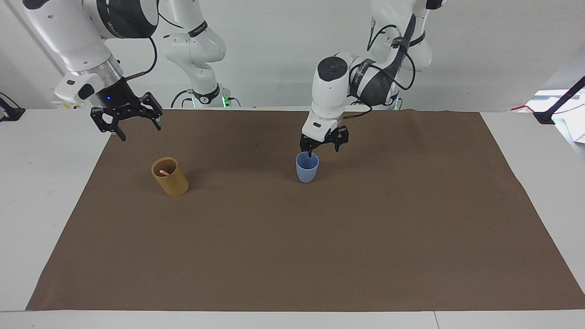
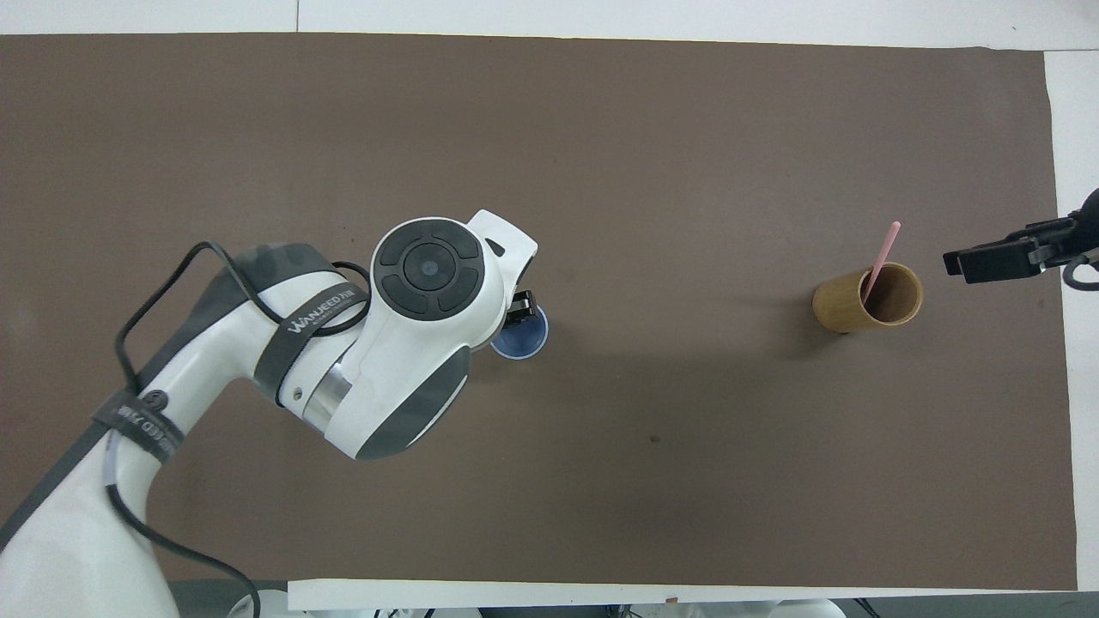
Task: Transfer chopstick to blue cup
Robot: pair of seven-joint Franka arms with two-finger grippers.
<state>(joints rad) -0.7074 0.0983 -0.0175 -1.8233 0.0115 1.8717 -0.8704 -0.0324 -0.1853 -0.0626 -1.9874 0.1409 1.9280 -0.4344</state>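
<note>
My right gripper should next move the pale pink chopstick to the blue cup, so it should grab the pale pink chopstick by its exposed upper end.
The blue cup stands upright on the brown mat near the middle, and part of it shows in the overhead view. My left gripper is open just over the cup's rim and holds nothing; my arm mostly hides it in the overhead view. The pale pink chopstick leans inside the tan cup toward the right arm's end; only its tip shows in the facing view. My right gripper is open and empty in the air over the mat's edge beside the tan cup.
The brown mat covers most of the white table. My right arm's base stands at the robots' end of the table. A black clamp sits at the left arm's end.
</note>
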